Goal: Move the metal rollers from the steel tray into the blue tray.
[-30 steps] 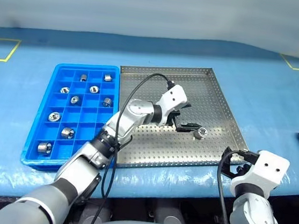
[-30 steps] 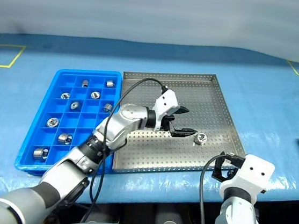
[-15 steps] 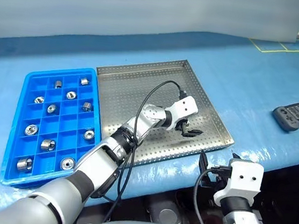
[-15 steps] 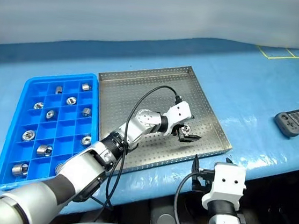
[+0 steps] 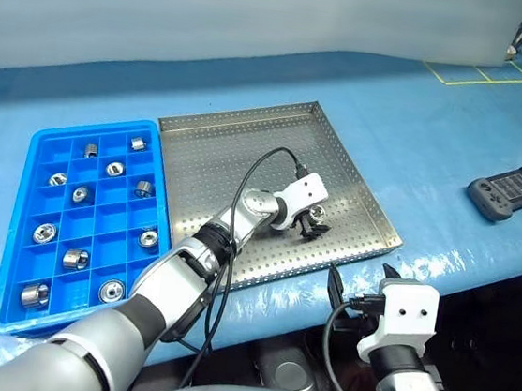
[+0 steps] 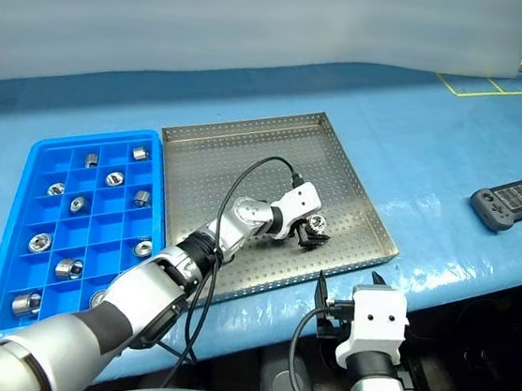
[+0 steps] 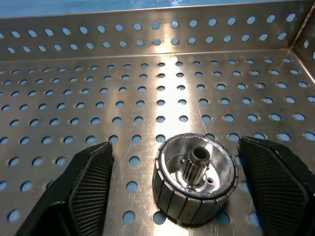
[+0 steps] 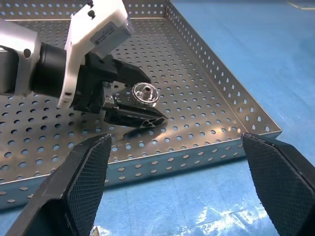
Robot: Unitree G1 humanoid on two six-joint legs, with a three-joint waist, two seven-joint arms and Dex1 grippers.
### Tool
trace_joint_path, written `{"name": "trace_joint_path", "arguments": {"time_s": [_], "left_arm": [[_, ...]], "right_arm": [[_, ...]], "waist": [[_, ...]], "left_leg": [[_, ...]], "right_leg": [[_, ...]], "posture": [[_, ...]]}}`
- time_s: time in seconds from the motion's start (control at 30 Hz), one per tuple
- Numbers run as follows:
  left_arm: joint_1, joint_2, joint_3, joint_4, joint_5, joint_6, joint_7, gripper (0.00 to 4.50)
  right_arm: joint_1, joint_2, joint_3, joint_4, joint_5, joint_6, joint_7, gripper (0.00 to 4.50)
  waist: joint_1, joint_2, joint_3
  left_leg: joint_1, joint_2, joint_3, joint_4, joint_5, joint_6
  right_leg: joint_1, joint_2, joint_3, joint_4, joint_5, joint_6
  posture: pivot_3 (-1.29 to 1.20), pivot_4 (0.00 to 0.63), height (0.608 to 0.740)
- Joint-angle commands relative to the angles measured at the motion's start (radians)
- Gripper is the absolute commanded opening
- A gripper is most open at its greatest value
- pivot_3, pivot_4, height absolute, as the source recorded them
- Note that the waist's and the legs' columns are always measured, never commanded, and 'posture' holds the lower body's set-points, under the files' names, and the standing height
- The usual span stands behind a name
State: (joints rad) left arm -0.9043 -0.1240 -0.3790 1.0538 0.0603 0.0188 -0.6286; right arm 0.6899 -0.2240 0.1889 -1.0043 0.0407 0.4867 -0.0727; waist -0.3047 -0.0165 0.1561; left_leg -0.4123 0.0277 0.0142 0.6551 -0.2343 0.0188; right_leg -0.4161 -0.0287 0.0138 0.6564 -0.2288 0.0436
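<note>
My left gripper should close on the metal roller now. My fingers reach down on either side of the roller in the left wrist view, so they would hold it.
One metal roller point(image 7: 195, 178), shiny with a toothed hub in its centre, stands on the perforated floor of the steel tray point(image 5: 219, 153) near its front right corner. My left gripper point(image 5: 312, 223) is low over the tray, open, one finger on each side of this roller and apart from it. Left of the steel tray lies the blue tray point(image 5: 11, 252), with several rollers point(image 5: 74, 257) in its compartments. My right gripper point(image 8: 179, 162) is open and empty, in front of the table's near edge, facing the steel tray's front right corner.
A dark hand controller point(image 5: 514, 191) lies on the blue table cover to the right. Yellow tape marks point(image 5: 471, 75) run along the far right. The steel tray's low rim point(image 8: 221, 78) stands close to the right of the roller.
The camera has swung to the right. My left gripper has sunk and reached forward, so the roller that lay off its fingertips now stands between its fingers. My right gripper has shifted left.
</note>
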Motion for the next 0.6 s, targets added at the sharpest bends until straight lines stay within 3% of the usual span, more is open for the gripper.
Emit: {"name": "trace_joint_path", "arguments": {"time_s": [0.03,0.33,0.6], "left_arm": [[-0.030,-0.090,0.019,0.011,0.001,0.008,-0.014,4.50],[-0.006,-0.110,0.040,0.021,-0.007,-0.006,-0.054,1.68],[-0.029,-0.081,0.154,-0.140,-0.109,0.021,-0.021,1.70]], "right_arm": [[-0.006,0.001,0.005,-0.043,-0.003,0.000,-0.009,4.45],[-0.053,-0.006,-0.031,-0.043,0.018,0.041,0.001,4.50],[-0.159,-0.026,-0.016,-0.043,0.038,0.114,0.024,4.50]], "waist": [[0.000,0.000,0.000],[0.002,0.000,0.000],[0.013,-0.001,0.001]], "left_leg": [[0.000,0.000,0.000,0.000,0.000,0.000],[0.000,0.000,0.000,0.000,0.000,0.000],[0.000,0.000,0.001,0.000,0.000,0.000]], "right_leg": [[0.000,0.000,0.000,0.000,0.000,0.000],[0.000,0.000,0.000,0.000,0.001,0.001],[0.000,0.000,0.001,0.000,0.002,0.003]], "posture": [[-0.40,0.150,0.740],[-0.37,0.150,0.740],[-0.29,0.150,0.740]]}}
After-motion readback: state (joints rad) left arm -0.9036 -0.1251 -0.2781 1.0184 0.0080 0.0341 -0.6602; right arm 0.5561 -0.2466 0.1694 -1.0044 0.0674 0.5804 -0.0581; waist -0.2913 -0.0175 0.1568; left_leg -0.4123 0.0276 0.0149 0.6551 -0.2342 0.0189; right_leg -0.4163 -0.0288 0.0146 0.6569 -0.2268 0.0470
